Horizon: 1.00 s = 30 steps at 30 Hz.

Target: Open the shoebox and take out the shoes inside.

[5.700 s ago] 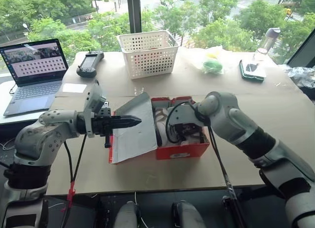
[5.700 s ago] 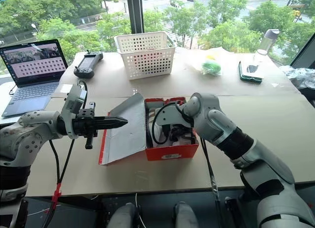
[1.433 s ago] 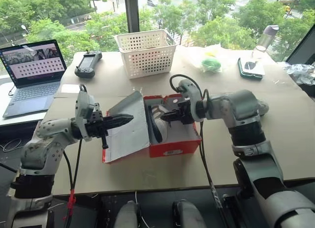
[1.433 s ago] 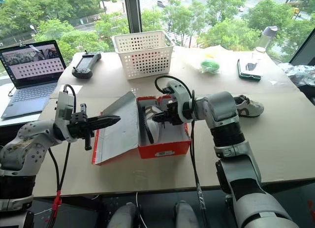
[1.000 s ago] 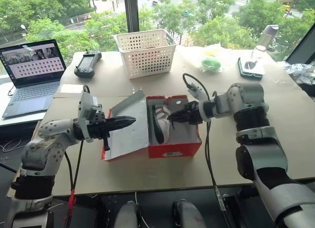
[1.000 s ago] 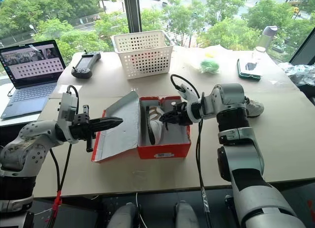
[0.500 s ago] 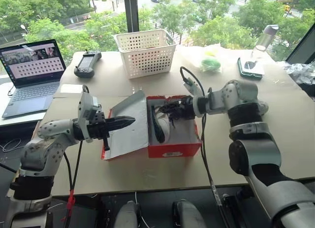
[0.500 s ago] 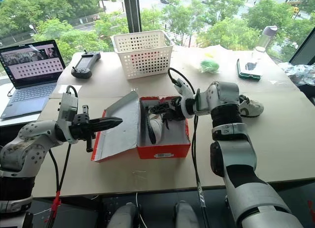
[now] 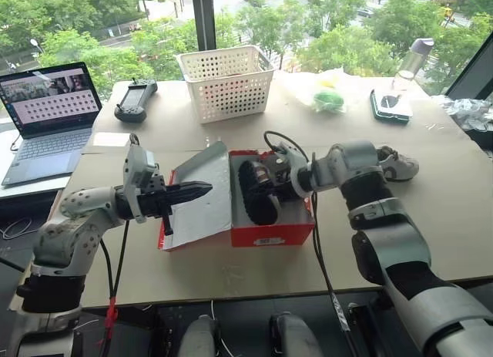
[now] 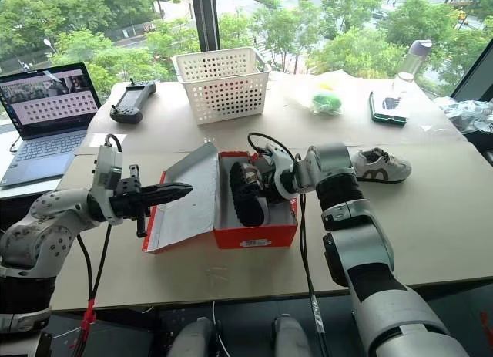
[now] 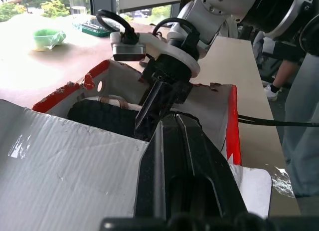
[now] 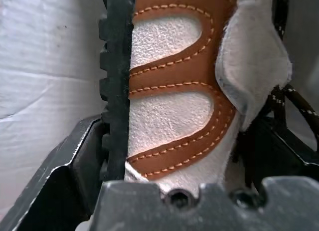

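Observation:
My right gripper's fingers are beside the dark sole point(image 9: 253, 193) point(image 12: 117, 86) and laces. My right gripper needs to close on the shoe now.
The red shoebox point(image 9: 274, 234) stands open near the table's front edge, its grey-white lid point(image 9: 202, 212) leaning out to the left. My left gripper point(image 9: 202, 190) is shut, and its tip hovers above the lid. One of the shoes point(image 9: 258, 197) lies on its side in the box with its dark sole facing up. My right gripper point(image 9: 262, 181) reaches down into the box, open, with a finger on each side of that shoe point(image 12: 169, 106). The other shoe point(image 10: 381, 164) sits on the table to the right of the box.
A white perforated basket point(image 9: 227, 79) stands behind the box. A laptop point(image 9: 50, 114) and a black controller point(image 9: 135, 99) are at the far left. At the far right are a bag with something green point(image 9: 331, 101), a dark case point(image 9: 393, 106) and a bottle point(image 9: 414, 58).
My right gripper has opened wide and sunk deeper into the box, straddling the shoe. The shoe has tipped so more of its sole shows. The left gripper and lid have not moved.

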Each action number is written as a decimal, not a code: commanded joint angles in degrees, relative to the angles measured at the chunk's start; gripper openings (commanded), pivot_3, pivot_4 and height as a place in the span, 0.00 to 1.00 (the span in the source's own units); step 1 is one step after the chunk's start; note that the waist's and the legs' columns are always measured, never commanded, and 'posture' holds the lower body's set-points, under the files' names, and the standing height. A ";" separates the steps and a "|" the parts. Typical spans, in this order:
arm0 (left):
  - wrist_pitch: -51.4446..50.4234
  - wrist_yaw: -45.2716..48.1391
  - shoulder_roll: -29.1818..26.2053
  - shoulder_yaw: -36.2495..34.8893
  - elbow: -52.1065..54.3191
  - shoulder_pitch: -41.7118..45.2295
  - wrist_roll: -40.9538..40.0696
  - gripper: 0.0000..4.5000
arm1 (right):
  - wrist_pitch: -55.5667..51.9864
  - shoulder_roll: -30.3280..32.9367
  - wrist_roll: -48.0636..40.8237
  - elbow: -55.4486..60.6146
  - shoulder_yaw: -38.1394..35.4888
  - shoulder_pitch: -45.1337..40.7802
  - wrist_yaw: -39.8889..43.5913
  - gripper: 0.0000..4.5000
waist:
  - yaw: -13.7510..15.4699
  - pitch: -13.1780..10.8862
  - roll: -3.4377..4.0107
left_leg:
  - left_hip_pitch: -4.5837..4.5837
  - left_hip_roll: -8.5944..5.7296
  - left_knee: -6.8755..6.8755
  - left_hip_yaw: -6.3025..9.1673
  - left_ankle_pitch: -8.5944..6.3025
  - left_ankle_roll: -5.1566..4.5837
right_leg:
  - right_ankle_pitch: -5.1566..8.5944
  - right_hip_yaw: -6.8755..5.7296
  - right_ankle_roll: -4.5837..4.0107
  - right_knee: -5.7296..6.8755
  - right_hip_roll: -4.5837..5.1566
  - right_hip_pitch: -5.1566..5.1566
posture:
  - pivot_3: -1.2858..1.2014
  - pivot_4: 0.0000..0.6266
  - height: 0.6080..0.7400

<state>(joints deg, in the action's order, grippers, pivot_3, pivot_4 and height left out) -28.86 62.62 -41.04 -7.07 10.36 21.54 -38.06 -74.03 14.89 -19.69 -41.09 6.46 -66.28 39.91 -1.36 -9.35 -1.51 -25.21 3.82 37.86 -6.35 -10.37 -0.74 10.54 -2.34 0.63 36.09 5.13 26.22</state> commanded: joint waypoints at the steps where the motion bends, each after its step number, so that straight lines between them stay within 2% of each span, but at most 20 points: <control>1: 0.09 -0.43 -0.25 -0.35 0.68 1.13 0.24 0.00 | 2.58 -0.21 1.27 -1.61 0.10 0.24 -0.06 1.00 | 0.00 0.00 0.00 | 0.00 0.00 0.00 0.00 0.00 0.00 | 0.00 0.00 0.00 0.00 0.00 0.00 | 0.52 0.24 0.95; 5: 0.04 -0.44 -0.37 -0.41 0.61 1.26 0.17 0.00 | 5.49 0.63 2.67 -1.80 0.67 -0.49 -0.06 0.80 | -0.07 0.00 0.00 | 0.02 0.00 0.00 -0.01 0.00 0.00 | 0.00 0.00 0.02 0.00 0.00 -0.02 | 0.52 0.24 0.95; 10: 0.08 -0.57 -0.21 -0.18 0.71 1.33 0.29 0.00 | 4.70 1.65 1.91 1.62 1.75 -1.23 2.44 0.42 | -0.07 0.00 0.00 | 0.04 0.01 0.00 0.00 0.00 0.00 | 0.04 0.00 0.07 0.03 -0.01 -0.02 | 0.52 0.24 0.95; 16: 0.00 -0.70 -0.16 0.19 0.75 1.61 0.21 0.00 | 1.83 4.31 0.07 8.44 0.39 -2.11 3.78 0.42 | 0.16 -0.01 0.00 | 0.00 0.00 0.00 0.00 0.00 0.00 | 0.03 0.00 0.05 0.01 0.01 0.02 | 0.52 0.24 0.95; 23: -0.50 -0.73 -0.36 0.19 0.59 1.90 -0.05 0.00 | -10.63 12.16 -11.95 26.11 -2.27 1.49 12.30 0.42 | 0.42 -0.04 0.01 | -0.13 0.01 -0.06 0.02 -0.03 -0.03 | -0.01 -0.02 -0.03 -0.09 0.01 0.09 | 0.52 0.24 0.95; 30: -0.60 -0.57 -0.21 0.68 0.00 2.37 0.10 0.00 | -17.02 10.63 -17.30 27.78 -12.96 1.65 9.45 0.42 | 0.35 -0.04 0.01 | -0.08 0.02 -0.03 0.00 -0.03 -0.04 | 0.00 -0.02 0.00 -0.03 0.00 0.08 | 0.52 0.24 0.95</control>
<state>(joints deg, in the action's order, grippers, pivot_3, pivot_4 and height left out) -29.18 61.92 -41.01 -5.94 10.23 22.62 -37.88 -90.34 25.34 -35.05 -15.45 -2.34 -63.51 49.89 -1.00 -9.39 -1.50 -25.29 3.83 37.83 -6.34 -10.39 -0.78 10.55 -2.36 0.64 36.07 5.14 26.30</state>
